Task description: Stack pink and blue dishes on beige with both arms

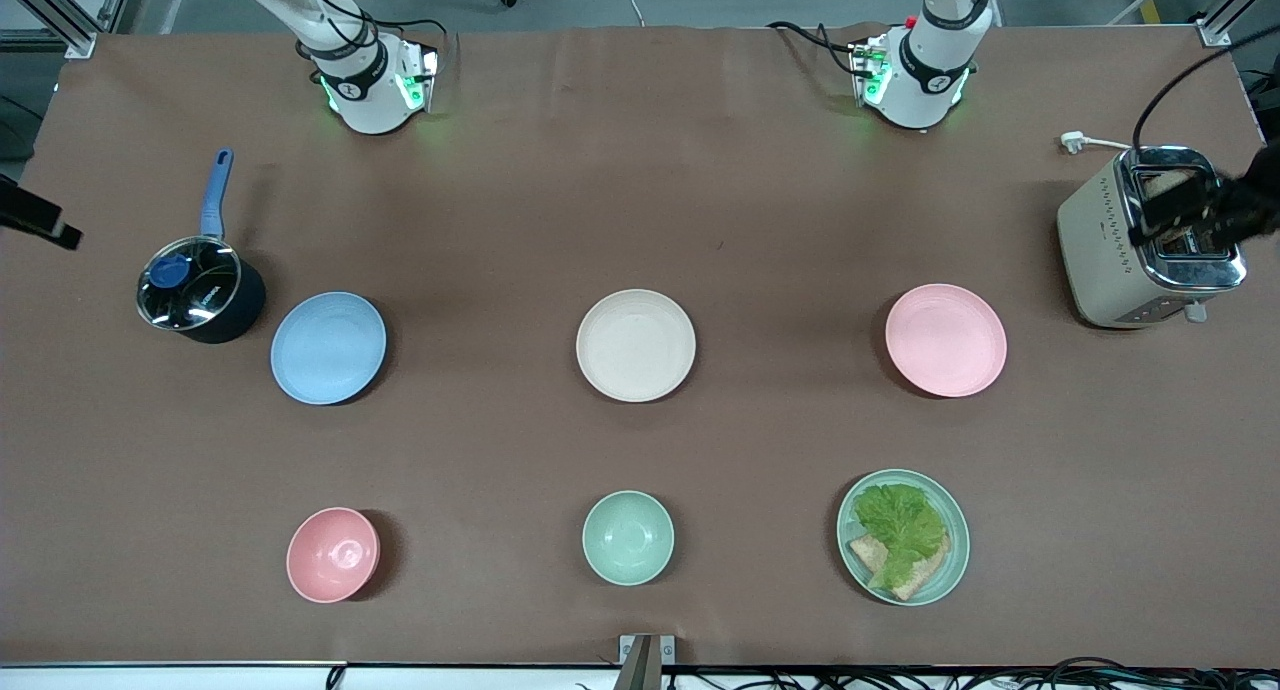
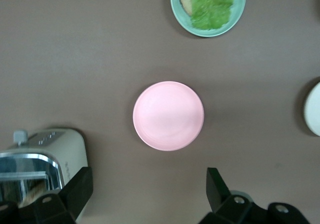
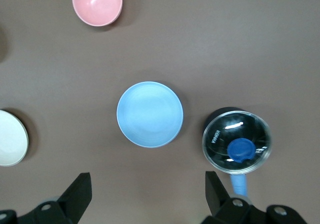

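Note:
Next, the right gripper grabs the pale blue plate by its rim (image 3: 150, 146) to stack it on the beige one.
The cream-beige plate (image 1: 636, 345) lies at the table's middle. Toward the left arm's end lies the pale pink plate (image 1: 946, 339), which fills the centre of the left wrist view (image 2: 168, 115). The pale blue plate (image 1: 328, 347) lies toward the right arm's end and sits centred in the right wrist view (image 3: 150, 114). My left gripper (image 2: 150, 184) hangs high over the bare cloth beside the pink plate, open and empty. High up beside the blue plate, my right gripper (image 3: 147, 184) is likewise open and empty. All three plates lie apart, in one row.
A toaster (image 1: 1150, 240) stands near the pink plate. A lidded pot with a blue handle (image 1: 198, 290) stands next to the blue plate. Nearer the front camera lie a pink bowl (image 1: 333, 554), a mint-green bowl (image 1: 628, 537) and a green plate with lettuce (image 1: 903, 536).

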Controlling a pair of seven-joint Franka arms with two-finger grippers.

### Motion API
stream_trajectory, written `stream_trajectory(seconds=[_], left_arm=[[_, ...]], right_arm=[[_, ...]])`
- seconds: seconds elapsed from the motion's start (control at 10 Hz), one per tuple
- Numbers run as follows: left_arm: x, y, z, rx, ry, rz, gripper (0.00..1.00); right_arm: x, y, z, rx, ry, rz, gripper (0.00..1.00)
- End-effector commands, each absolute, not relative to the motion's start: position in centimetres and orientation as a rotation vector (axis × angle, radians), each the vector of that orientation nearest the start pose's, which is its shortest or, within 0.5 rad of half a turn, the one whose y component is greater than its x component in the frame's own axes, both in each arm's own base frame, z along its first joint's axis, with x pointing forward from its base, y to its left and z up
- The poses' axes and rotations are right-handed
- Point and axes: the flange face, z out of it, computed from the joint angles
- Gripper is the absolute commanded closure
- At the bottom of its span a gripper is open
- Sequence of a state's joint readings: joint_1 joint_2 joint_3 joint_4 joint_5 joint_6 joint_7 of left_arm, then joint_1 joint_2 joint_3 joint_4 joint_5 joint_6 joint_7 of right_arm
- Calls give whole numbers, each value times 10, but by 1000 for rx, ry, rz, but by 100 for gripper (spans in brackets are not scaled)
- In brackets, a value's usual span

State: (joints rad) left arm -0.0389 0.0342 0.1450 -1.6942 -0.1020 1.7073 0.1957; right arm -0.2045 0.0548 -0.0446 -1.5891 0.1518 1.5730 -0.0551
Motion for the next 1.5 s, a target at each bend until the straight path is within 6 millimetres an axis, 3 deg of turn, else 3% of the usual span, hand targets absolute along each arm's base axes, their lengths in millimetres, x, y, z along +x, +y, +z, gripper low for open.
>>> stream_trajectory(seconds=[0.0,0.2,0.4,0.6,0.7,0.9,1.0,1.2,1.4], left_arm=[[569,65,446,-3269,270,25,0],[579,74,358,-3246,372,126,9],[588,74,284,-3254,395,179,11],[589,74,236,-3240,397,223,12],[588,76,220,-3237,392,241,14],[587,70,189,-3288,310,244,33],[585,63,183,-3298,307,261,44],[576,64,175,-3302,301,305,79],[578,62,182,-3303,316,298,98]], right_arm=[[545,-152,496,-2847,368,94,0],[545,-162,410,-2835,338,56,0],[545,-166,322,-2758,268,68,0],[534,-172,260,-2753,166,77,0],[531,-173,239,-2765,164,80,4],[526,-173,212,-2769,155,116,17],[525,-171,202,-2759,166,134,25],[522,-162,182,-2707,227,156,41],[521,-160,175,-2700,231,173,55]])
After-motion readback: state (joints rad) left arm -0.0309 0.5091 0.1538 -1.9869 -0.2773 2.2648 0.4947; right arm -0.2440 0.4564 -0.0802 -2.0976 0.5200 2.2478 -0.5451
